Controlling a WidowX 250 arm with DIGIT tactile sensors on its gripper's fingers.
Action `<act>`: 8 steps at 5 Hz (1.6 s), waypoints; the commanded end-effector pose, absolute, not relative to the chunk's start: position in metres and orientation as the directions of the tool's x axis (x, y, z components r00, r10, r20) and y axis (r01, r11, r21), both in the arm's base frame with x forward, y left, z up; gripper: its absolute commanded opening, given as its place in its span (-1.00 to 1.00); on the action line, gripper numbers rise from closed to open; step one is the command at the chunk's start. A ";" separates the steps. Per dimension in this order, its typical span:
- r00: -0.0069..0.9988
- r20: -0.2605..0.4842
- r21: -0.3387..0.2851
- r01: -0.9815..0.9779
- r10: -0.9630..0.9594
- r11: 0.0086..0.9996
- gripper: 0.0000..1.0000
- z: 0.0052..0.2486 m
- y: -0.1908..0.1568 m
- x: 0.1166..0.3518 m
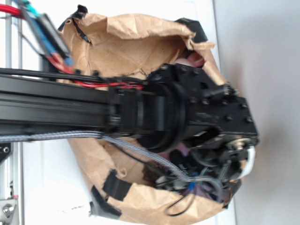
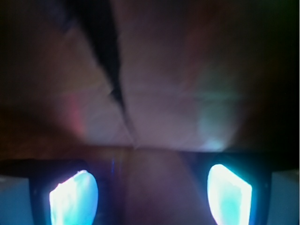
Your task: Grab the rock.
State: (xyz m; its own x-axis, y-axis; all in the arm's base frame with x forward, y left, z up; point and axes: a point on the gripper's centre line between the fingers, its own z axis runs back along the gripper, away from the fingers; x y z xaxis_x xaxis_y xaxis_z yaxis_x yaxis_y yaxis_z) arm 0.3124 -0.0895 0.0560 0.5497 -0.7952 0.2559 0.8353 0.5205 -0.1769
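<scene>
My gripper should lower about 3 cm first to reach the rock, before it closes on the rock. Dim creased paper shows between my open fingers, so closing now would miss the rock.
My arm reaches from the left into an open brown paper bag [image 1: 136, 42], and its black wrist [image 1: 206, 108] covers most of the inside. A small dark brown mottled lump [image 1: 151, 176], partly behind a braided cable, looks like the rock; it lies left of the gripper end. In the wrist view my gripper [image 2: 152, 197] is open. Its two glowing fingertips [image 2: 75, 199] stand wide apart with only dim creased paper [image 2: 164, 93] between and beyond them. No rock shows in the wrist view.
A bit of pink plush [image 1: 193, 60] peeks out past the wrist at the bag's upper side. The blue piece [image 1: 190, 187] and black cables [image 1: 180, 206] in the lower part belong to my gripper. Black tape patches [image 1: 115, 185] hold the bag's rim.
</scene>
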 end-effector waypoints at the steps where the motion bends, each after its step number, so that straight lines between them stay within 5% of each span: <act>1: 0.492 0.347 -0.086 0.864 -0.798 0.496 1.00 0.088 -0.061 0.295; 4: 0.366 0.411 -0.017 0.919 -0.835 0.395 1.00 0.058 -0.073 0.277; 7: 0.369 0.399 -0.002 0.916 -0.839 0.402 1.00 0.036 -0.106 0.289; 8: 0.394 0.393 -0.008 0.905 -0.831 0.425 -1.00 0.031 -0.112 0.303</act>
State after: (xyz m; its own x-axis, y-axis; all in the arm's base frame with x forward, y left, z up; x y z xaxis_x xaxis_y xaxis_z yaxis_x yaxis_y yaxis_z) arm 0.2994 -0.1017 0.0254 0.4277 -0.8211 0.3780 0.8927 0.4494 -0.0340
